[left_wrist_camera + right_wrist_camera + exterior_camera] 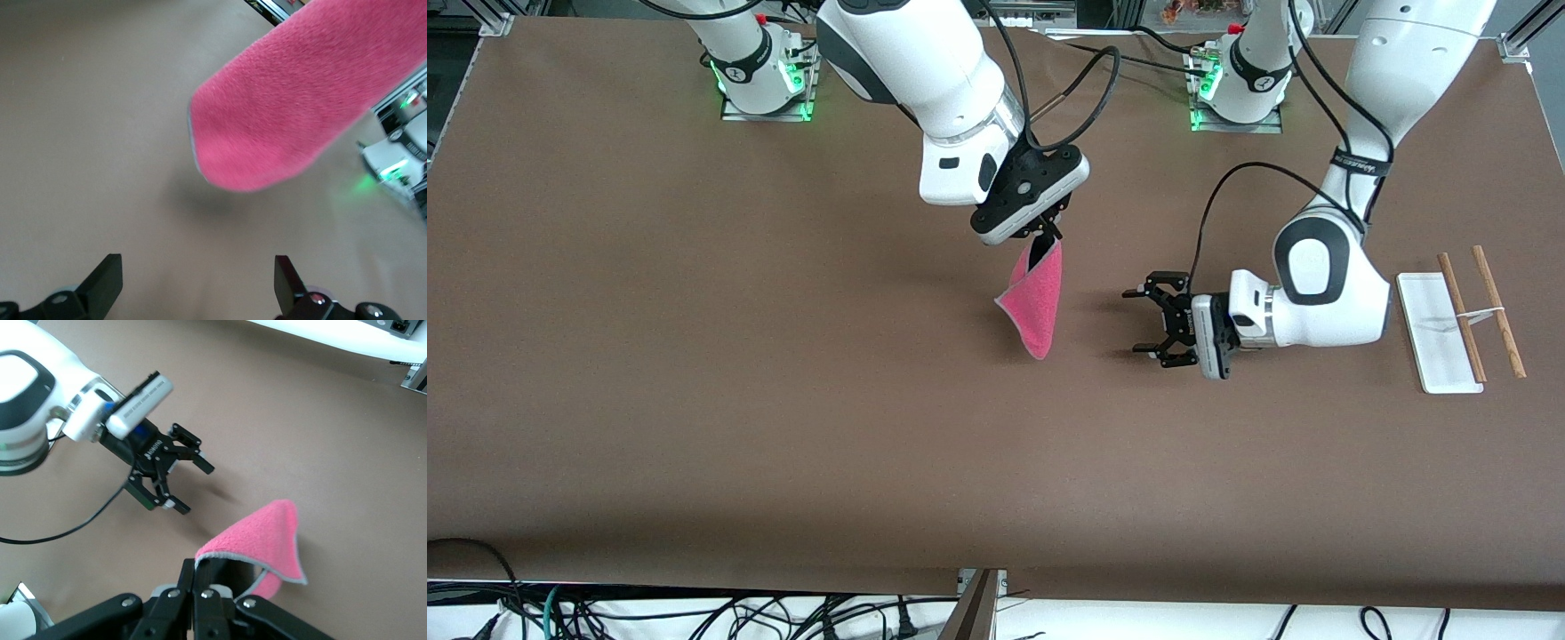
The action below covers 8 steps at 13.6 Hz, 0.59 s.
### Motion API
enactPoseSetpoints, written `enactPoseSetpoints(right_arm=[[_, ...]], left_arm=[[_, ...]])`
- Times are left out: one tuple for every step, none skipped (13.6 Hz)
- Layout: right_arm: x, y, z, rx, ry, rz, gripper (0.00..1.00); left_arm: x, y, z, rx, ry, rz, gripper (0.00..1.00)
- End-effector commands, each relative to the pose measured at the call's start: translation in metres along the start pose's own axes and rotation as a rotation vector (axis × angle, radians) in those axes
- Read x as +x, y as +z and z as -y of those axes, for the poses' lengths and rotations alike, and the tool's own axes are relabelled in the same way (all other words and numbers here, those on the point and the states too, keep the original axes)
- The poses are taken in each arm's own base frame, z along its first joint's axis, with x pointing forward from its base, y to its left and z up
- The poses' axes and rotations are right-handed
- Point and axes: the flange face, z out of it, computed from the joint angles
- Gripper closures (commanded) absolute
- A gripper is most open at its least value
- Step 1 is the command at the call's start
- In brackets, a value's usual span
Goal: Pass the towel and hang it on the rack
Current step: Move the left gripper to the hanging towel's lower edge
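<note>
The left gripper grabs the towel by its loose hanging corner (pixel 1038 346) next, to hang the pink-red towel on the rack (pixel 1440 329).
The pink-red towel (pixel 1036 298) hangs by a corner from my right gripper (pixel 1045 236), which is shut on it over the middle of the table. In the right wrist view the towel (pixel 267 533) droops past the closed right gripper (pixel 200 577), its grey trim showing. My left gripper (pixel 1152 320) lies sideways just above the table beside the towel, open and pointing at it, a short gap apart. In the left wrist view the towel (pixel 293 100) hangs ahead of the left gripper (pixel 198 287), nothing between the fingers (pixel 107 280). The rack (pixel 1440 329) stands beside the left arm's elbow.
The rack's two wooden rods (pixel 1498 311) lie level above its white base, close to the left arm's elbow (pixel 1325 284). Both arm bases (pixel 760 76) stand along the table edge farthest from the front camera. Cables (pixel 694 613) hang below the nearest edge.
</note>
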Motion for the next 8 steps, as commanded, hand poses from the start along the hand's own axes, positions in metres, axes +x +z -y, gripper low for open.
enactPoseSetpoints(right_arm=[[-0.001, -0.011, 0.005, -0.003, -0.036, -0.007, 1.00], [-0.001, -0.010, 0.004, -0.002, -0.036, -0.007, 1.00], [-0.001, -0.010, 0.005, -0.001, -0.037, -0.011, 1.00], [-0.001, -0.011, 0.006, 0.001, -0.037, -0.012, 1.00], [-0.001, -0.011, 0.007, 0.002, -0.038, -0.011, 1.00], [-0.001, -0.011, 0.006, 0.001, -0.037, -0.012, 1.00], [-0.001, -0.011, 0.006, 0.001, -0.037, -0.012, 1.00], [-0.001, -0.011, 0.006, 0.001, -0.037, -0.012, 1.00]], left_arm=[[0.003, 0.021, -0.002, 0.031, 0.106, -0.063, 0.00], [0.003, 0.035, -0.003, 0.049, 0.141, -0.086, 0.00], [-0.002, 0.052, -0.002, 0.059, 0.160, -0.122, 0.00], [-0.001, 0.067, -0.004, 0.056, 0.178, -0.160, 0.00], [-0.001, 0.076, -0.009, 0.053, 0.196, -0.182, 0.00], [-0.001, 0.077, -0.009, 0.056, 0.207, -0.190, 0.00], [0.002, 0.076, -0.012, 0.051, 0.215, -0.194, 0.00], [0.004, 0.078, -0.014, 0.044, 0.229, -0.196, 0.00]])
